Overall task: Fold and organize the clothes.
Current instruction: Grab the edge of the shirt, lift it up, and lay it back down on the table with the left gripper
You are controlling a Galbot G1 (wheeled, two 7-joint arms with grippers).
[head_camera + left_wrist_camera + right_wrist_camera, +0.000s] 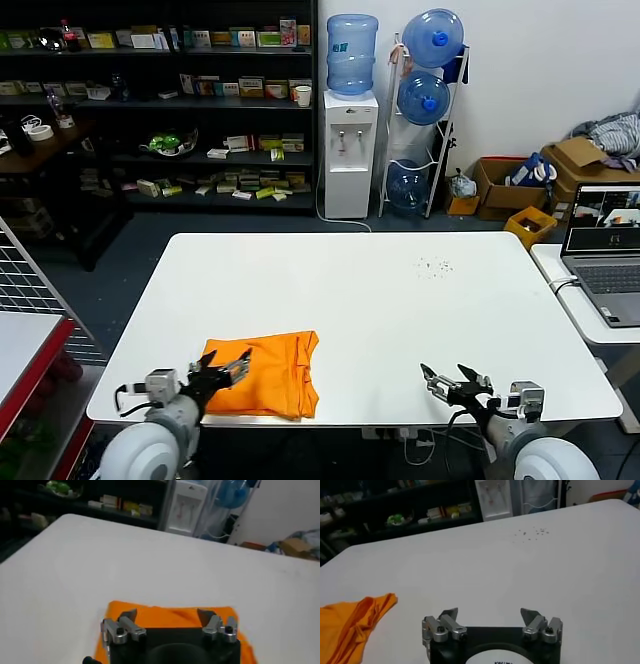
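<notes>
The left gripper grabs the orange T-shirt by its folded edge [167,614] next, to fold and organize the clothes.
The bright orange T-shirt [265,375] lies folded into a compact rectangle near the front left edge of the white table [380,300]; no lettering shows. My left gripper [225,372] is open and empty, hovering over the shirt's near left part; in the left wrist view the left gripper [168,616] has orange cloth [170,617] between and beyond its fingers. My right gripper [450,383] is open and empty above bare table at the front right. The right wrist view shows the right gripper [490,614] and the shirt's edge [355,622] off to one side.
A laptop [608,250] sits on a side table at the right. Small dark crumbs [435,265] dot the table's far right. Shelves [160,100], a water dispenser [350,120] and cardboard boxes [560,170] with a grey cloth heap stand beyond.
</notes>
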